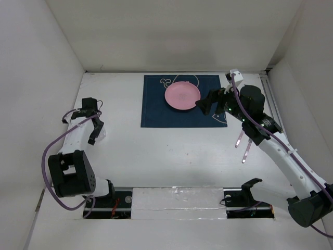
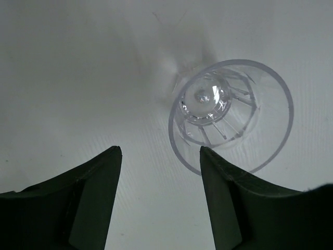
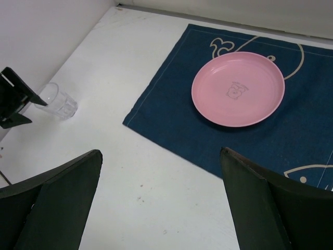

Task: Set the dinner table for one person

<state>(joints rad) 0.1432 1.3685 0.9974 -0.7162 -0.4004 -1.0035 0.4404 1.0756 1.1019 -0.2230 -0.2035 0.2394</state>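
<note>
I will take hold of the clear glass by its rim (image 3: pixel 48 93) with my left gripper next, to set a drinking place on the navy placemat.
The dinner table (image 1: pixel 171 156) is a white tabletop walled by white panels. A navy placemat (image 1: pixel 156 112) lies at its back middle with a pink plate (image 1: pixel 182 95) on it. A clear glass (image 2: pixel 231 114) stands upright at the left, just beyond my left gripper's right finger; it also shows in the right wrist view (image 3: pixel 57 101). My left gripper (image 2: pixel 158 151) is open and empty, above the table beside the glass. My right gripper (image 3: pixel 158 154) is open and empty, held over the placemat's right part near the plate (image 3: pixel 238 88). Two pink utensils (image 1: pixel 242 146) lie on the table right of the placemat.
White wall panels close in the left, back and right sides. The arm bases and a rail (image 1: pixel 177 200) sit at the near edge. The right arm (image 1: pixel 281 151) reaches over the utensils. The placemat (image 3: pixel 171 104) bears white whale drawings.
</note>
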